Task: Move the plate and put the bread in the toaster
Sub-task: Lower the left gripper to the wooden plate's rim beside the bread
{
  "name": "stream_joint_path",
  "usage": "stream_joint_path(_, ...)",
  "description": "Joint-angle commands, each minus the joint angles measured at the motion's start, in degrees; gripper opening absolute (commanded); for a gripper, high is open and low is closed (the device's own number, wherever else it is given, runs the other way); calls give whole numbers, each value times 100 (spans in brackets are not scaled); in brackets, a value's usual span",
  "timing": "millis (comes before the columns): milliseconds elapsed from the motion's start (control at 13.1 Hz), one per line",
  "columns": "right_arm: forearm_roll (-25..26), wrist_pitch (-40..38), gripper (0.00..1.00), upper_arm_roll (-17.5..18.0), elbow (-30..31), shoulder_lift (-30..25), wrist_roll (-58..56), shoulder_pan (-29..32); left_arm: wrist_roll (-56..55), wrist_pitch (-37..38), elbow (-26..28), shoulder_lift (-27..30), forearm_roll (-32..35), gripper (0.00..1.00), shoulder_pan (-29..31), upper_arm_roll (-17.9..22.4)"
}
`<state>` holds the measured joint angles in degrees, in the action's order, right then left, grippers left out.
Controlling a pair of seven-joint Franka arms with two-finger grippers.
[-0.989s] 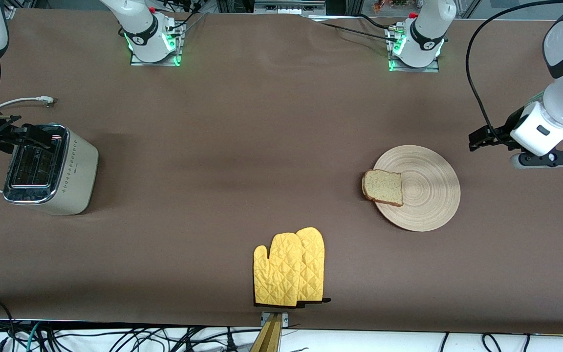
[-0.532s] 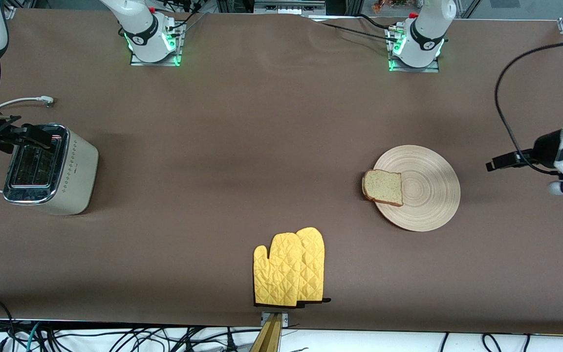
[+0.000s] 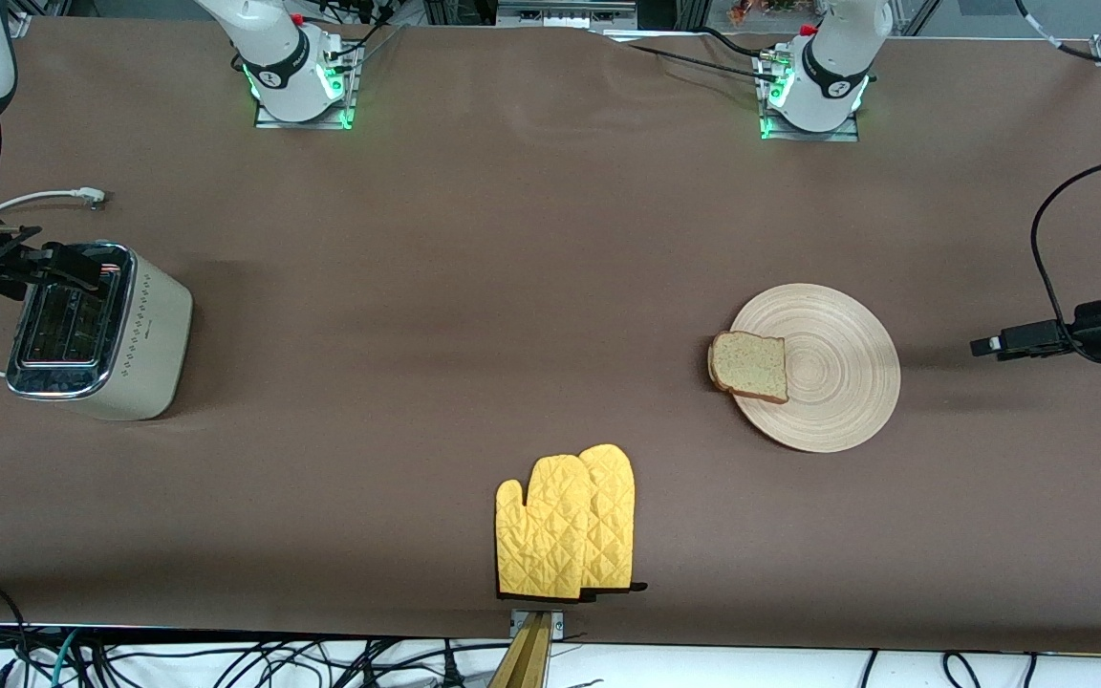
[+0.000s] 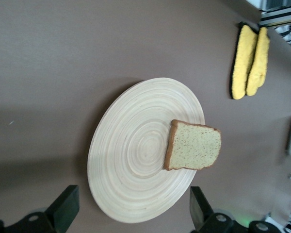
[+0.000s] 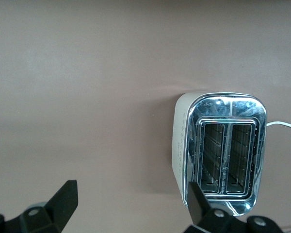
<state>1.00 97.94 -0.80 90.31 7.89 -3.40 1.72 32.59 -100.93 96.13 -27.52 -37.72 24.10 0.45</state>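
Note:
I will move the light-wood plate with the bread toward the toaster point(image 3: 97, 330) next, so I will grab the plate by its bare rim point(image 3: 897, 365) with my left gripper.
The light-wood plate point(image 3: 832, 382) lies toward the left arm's end of the table. The bread point(image 3: 749, 366) rests on its rim at the side facing the toaster, slightly overhanging. My left gripper point(image 3: 990, 344) is low beside the plate, apart from it, at the table's end. In the left wrist view it point(image 4: 133, 206) is open, its fingers point(image 4: 68, 206) spread wider than the plate point(image 4: 131, 160) edge, with the bread point(image 4: 194, 146) on the plate's other half. The cream toaster point(image 3: 97, 330) stands at the right arm's end. My right gripper point(image 5: 131, 196) hangs open over the toaster point(image 5: 218, 155) edge and holds nothing.
A pair of yellow oven mitts point(image 3: 565, 521) lies near the table's front edge, midway along it. A white cord and plug point(image 3: 53, 198) trail on the cloth beside the toaster. Brown cloth covers the whole table between toaster and plate.
My left arm has swung out toward its end of the table and come down, bringing its gripper level with the plate. The right arm, plate, bread and toaster have not moved.

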Motion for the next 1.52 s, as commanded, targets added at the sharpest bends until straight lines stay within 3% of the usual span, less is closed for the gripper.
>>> stream_joint_path(0,6,-3,100,36,-5,-15,15,48,868,91,-138,-577,-577,100,261,-97)
stream_joint_path(380,6,6,100,36,-5,-7,15,48,2330,100,-95,-1448,-1421,100,464,-97)
stream_joint_path(837,6,6,100,36,-5,-7,15,56,3033,117,353,-1739,-1871,99,464,-133)
stream_joint_path(1065,6,6,100,36,-5,-7,15,56,3140,223,485,-1731,-1888,63,473,-176)
stream_joint_path(1293,6,6,100,36,4,-7,15,56,3385,223,486,-1792,-1888,52,455,-177)
stream_joint_path(1445,6,6,100,36,-5,-7,15,56,3482,232,477,-1845,-1888,39,464,-177)
